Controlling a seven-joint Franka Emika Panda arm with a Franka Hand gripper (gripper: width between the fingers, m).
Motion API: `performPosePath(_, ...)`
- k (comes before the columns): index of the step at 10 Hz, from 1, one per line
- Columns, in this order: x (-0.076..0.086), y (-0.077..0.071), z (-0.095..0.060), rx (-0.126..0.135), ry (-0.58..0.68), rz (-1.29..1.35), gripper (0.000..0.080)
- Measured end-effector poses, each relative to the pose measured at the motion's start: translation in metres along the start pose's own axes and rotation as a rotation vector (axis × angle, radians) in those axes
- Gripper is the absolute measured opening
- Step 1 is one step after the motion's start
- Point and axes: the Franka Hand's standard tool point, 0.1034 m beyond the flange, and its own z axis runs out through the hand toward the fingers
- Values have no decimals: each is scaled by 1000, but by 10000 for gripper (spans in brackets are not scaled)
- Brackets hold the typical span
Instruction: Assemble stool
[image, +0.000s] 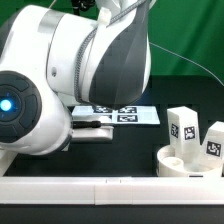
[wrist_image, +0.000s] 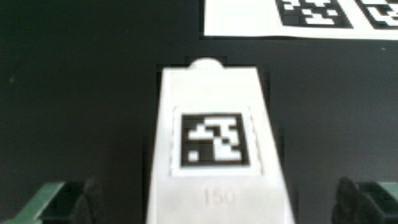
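Observation:
The gripper should close on the leg now, because in the wrist view its fingers reach down beside the sides of the leg's near end (wrist_image: 221, 203).
A white block leg (wrist_image: 217, 140) with a black-and-white tag lies flat on the black table in the wrist view. My gripper (wrist_image: 214, 205) is open, with one dark finger (wrist_image: 54, 200) on each side of the leg's near end and a gap to each. In the exterior view the round white seat (image: 182, 165) lies at the right, and two more legs (image: 182, 125) (image: 213, 140) stand upright on it. The arm's body hides the gripper and the third leg in that view.
The marker board (image: 120, 113) lies flat behind the arm and shows beyond the leg's far end in the wrist view (wrist_image: 302, 15). A long white border bar (image: 100, 185) runs along the table's front. The arm's bulk (image: 70, 70) fills the exterior view's left.

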Motion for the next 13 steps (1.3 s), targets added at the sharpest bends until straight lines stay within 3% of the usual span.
performPosePath(1,0,1,0,1,0,1,649)
performPosePath(3,0,1,0,2,0,1,383)
performPosePath(4,0,1,0,2,0,1,335)
performPosePath(9,0,2,0,3,0,2,335)
performPosePath(10,-2,0,-6,-3,6,-1,335)
performPosePath(11,-13,-10,-28,-16,42,-12,337)
performPosePath(13,-50,-29,-71,-18,112,-8,337)
